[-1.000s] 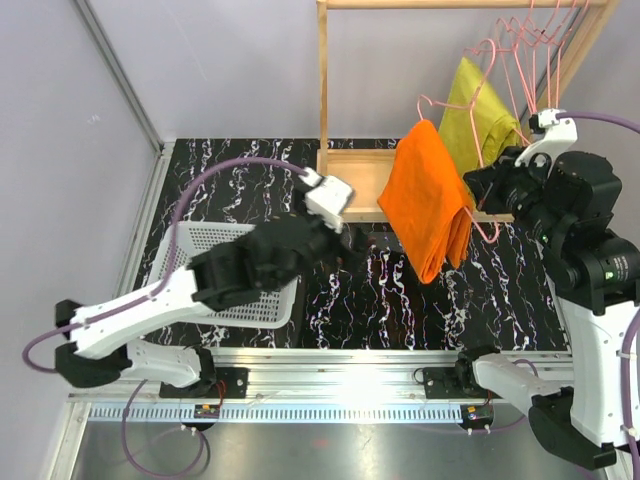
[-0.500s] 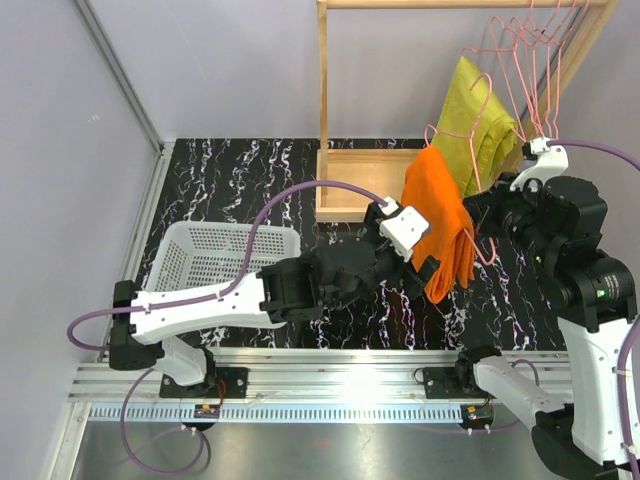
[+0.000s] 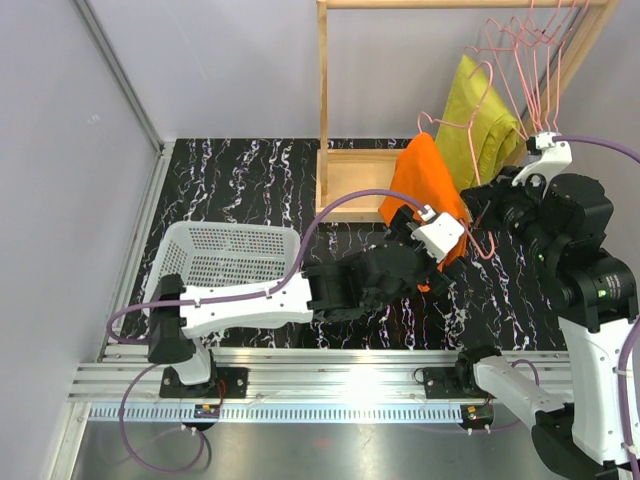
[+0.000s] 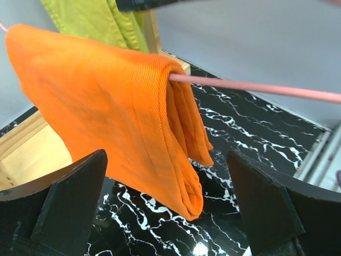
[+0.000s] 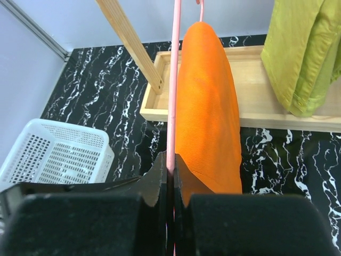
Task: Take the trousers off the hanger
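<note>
My left gripper would leave the orange trousers draped over the hanger bar if I lifted it now, because its fingers are wide open around the cloth.
The orange trousers hang folded over the bar of a pink wire hanger, in front of the wooden rack. My right gripper is shut on the hanger's wire, with the trousers draped just right of its fingers. My left gripper has reached in front of the cloth. In the left wrist view it stands wide open, its two fingers on either side of the trousers' lower folded edge without touching it. The hanger bar comes out of the fold to the right.
A white mesh basket stands on the black marbled table at the left. The wooden rack's tray lies behind the trousers. A yellow-green garment and several bare pink hangers hang on the rail at the back right.
My left arm has swung right, from beside the basket to in front of the trousers, gripper still open. The right gripper has kept hold of the hanger, which has shifted slightly.
</note>
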### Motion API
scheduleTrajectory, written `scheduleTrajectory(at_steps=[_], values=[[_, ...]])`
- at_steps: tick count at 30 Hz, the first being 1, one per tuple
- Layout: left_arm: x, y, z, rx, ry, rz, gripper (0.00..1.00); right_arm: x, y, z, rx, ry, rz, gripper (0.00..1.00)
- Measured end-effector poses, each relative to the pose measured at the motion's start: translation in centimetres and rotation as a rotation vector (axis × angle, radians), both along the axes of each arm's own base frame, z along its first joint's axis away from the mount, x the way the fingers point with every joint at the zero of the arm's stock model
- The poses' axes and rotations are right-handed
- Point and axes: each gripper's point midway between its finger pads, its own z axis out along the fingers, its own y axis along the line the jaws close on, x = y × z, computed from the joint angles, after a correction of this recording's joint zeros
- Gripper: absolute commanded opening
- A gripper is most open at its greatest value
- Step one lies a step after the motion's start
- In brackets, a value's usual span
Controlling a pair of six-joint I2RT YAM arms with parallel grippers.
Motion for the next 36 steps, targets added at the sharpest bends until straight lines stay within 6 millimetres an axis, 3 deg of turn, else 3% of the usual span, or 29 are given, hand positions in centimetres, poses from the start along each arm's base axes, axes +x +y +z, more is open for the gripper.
scheduleTrajectory(at_steps=[6,12,14,17,21,26,27,30,36], values=[[1.1,-0.7,-0.4,0.01,-0.009,0.044,0.98,-0.3,0.4,0.9,0.019,-0.016,0.022,0.0],[2.9,-1.3,-1.1,0.014,-0.02,0.104,0.88,-0.4,0.6,1.0,0.025,-0.017,0.031,0.0],[3.7,-1.3,-1.6,0.022,-0.02,0.123,0.77,-0.7,0.7,1.2,0.028,-0.02,0.039,0.0],[4.6,-1.0,-2.1,0.033,-0.02,0.147,0.68,-1.0,0.7,1.9,0.032,-0.034,0.046,0.0],[5.3,-0.9,-1.8,0.017,-0.024,0.161,0.65,-1.5,0.6,2.7,0.038,-0.06,0.046,0.0],[5.4,-0.9,-1.5,0.003,-0.025,0.162,0.42,-1.6,0.8,3.1,0.05,-0.073,0.058,0.0],[5.4,-0.9,-1.5,0.003,-0.025,0.162,0.25,-1.7,0.9,3.1,0.052,-0.072,0.063,0.0],[5.7,-0.7,-1.6,0.007,-0.027,0.173,0.0,-1.7,1.0,3.1,0.053,-0.071,0.068,0.0],[5.9,-0.4,-1.6,0.011,-0.028,0.189,0.0,-1.7,1.0,3.0,0.051,-0.071,0.068,0.0]])
